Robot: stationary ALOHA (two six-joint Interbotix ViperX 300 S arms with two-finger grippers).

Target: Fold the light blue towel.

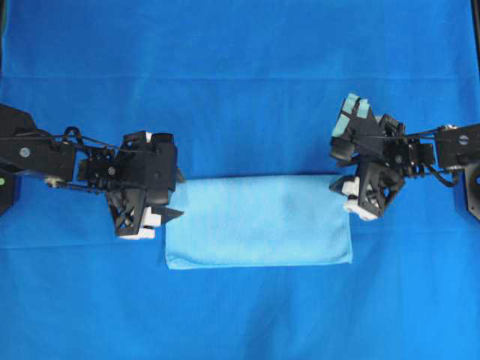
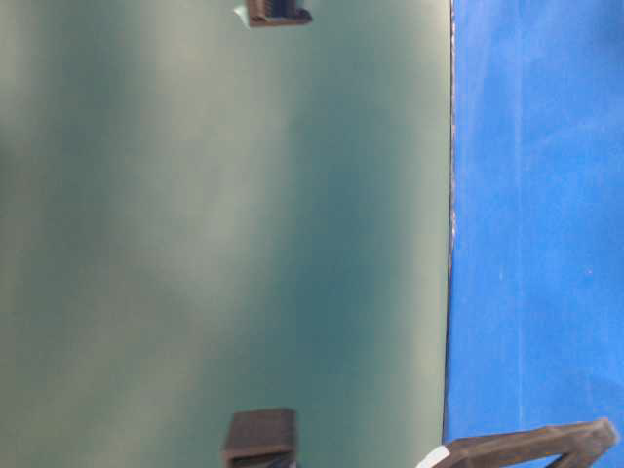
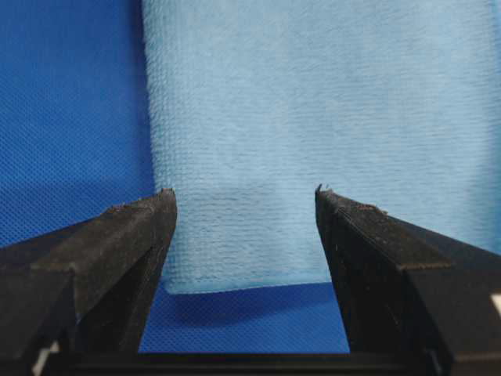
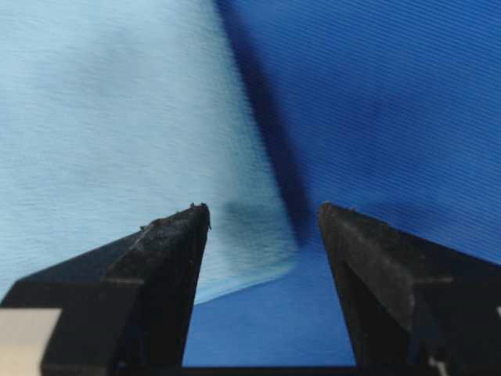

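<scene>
My left gripper should move down first and only then close on the towel's corner, because its fingers stop above that corner.
The light blue towel (image 1: 259, 221) lies flat on the table as a wide rectangle, folded, with its fold line along the near edge. My left gripper (image 1: 178, 196) stands open at the towel's left end; in the left wrist view the towel's (image 3: 313, 117) hemmed edge lies between the open jaws of this gripper (image 3: 244, 192), with nothing gripped. My right gripper (image 1: 335, 171) hovers open over the towel's far right corner. In the right wrist view that corner of the towel (image 4: 117, 117) sits between the spread jaws of the right gripper (image 4: 264, 207), untouched.
The deep blue table covering (image 1: 240, 67) spans the whole surface around the towel. In the table-level view only this covering (image 2: 536, 244), a green wall (image 2: 214, 224) and dark arm parts (image 2: 526, 448) at the frame's edge show.
</scene>
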